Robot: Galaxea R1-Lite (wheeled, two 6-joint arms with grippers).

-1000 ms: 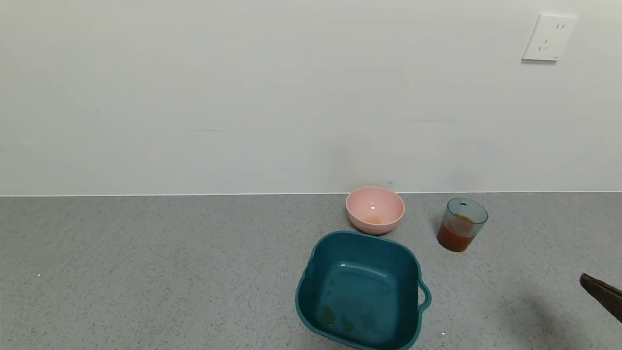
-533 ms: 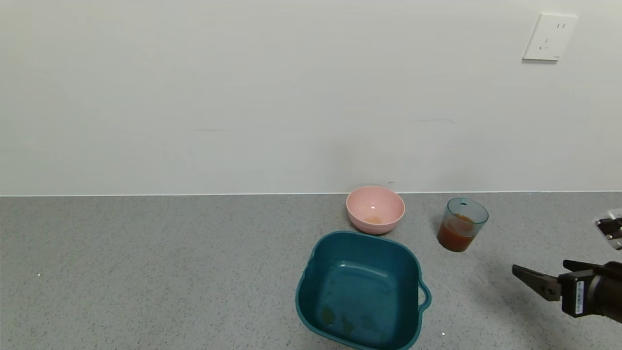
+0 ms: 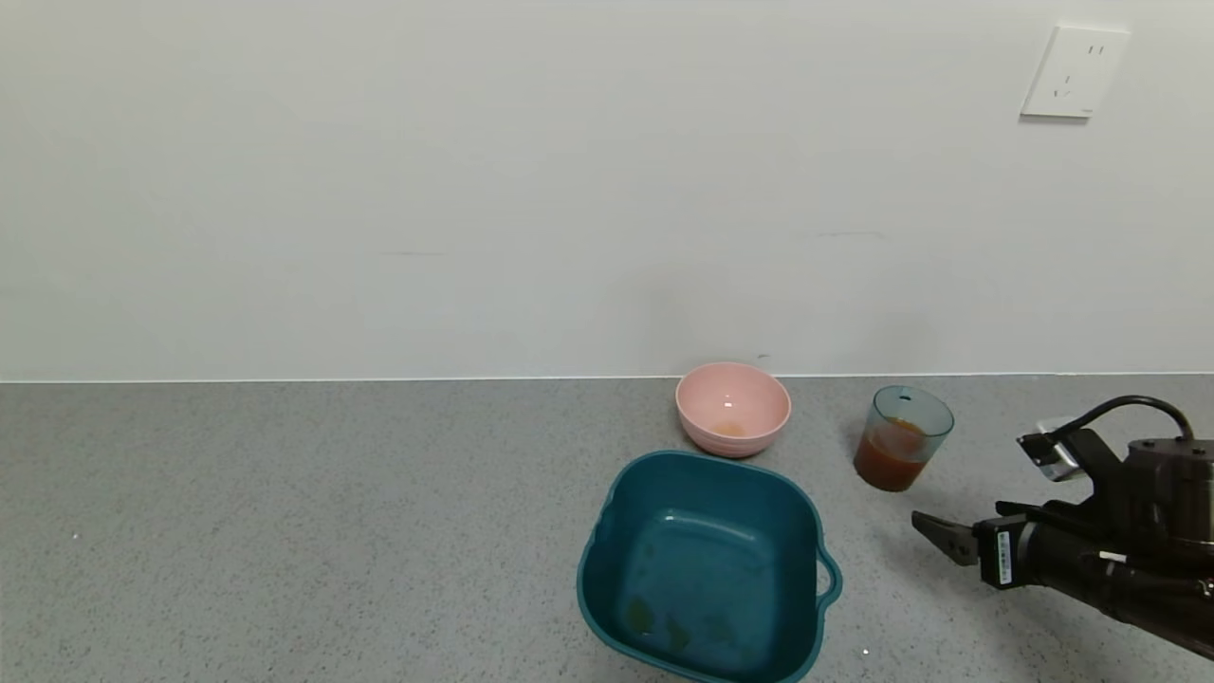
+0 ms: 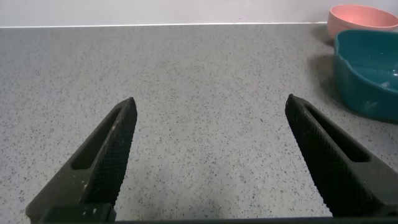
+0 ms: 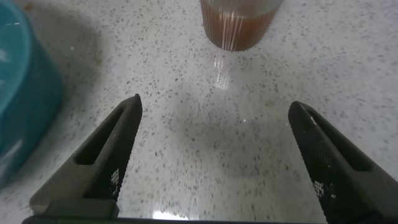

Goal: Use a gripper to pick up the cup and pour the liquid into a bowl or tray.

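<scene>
The right gripper grabs the cup by its ribbed side [image 3: 891,455] next, which leaves the cup's rim free to pour into the pink bowl [image 3: 732,408].
The translucent blue-green cup [image 3: 901,438] stands upright on the grey counter, right of the pink bowl [image 3: 732,408]. Reddish-brown liquid [image 3: 887,465] fills its lower half. A faint orange trace lies at the bottom of the bowl. My right gripper [image 3: 953,531] is open and empty, low over the counter, in front of and to the right of the cup, fingers pointing towards it. In the right wrist view the cup [image 5: 239,28] stands beyond the open gripper [image 5: 214,106], apart from it. My left gripper [image 4: 210,102] is open and empty over bare counter, out of the head view.
A dark teal tub [image 3: 707,564] with a handle stands in front of the bowl, left of the right gripper. It also shows in the left wrist view [image 4: 373,74], with the pink bowl [image 4: 364,15] behind it. A white wall backs the counter, with an outlet [image 3: 1074,71].
My right arm has come in from the right edge and moved left towards the cup, fingers open. Cup, bowl and tub have not moved.
</scene>
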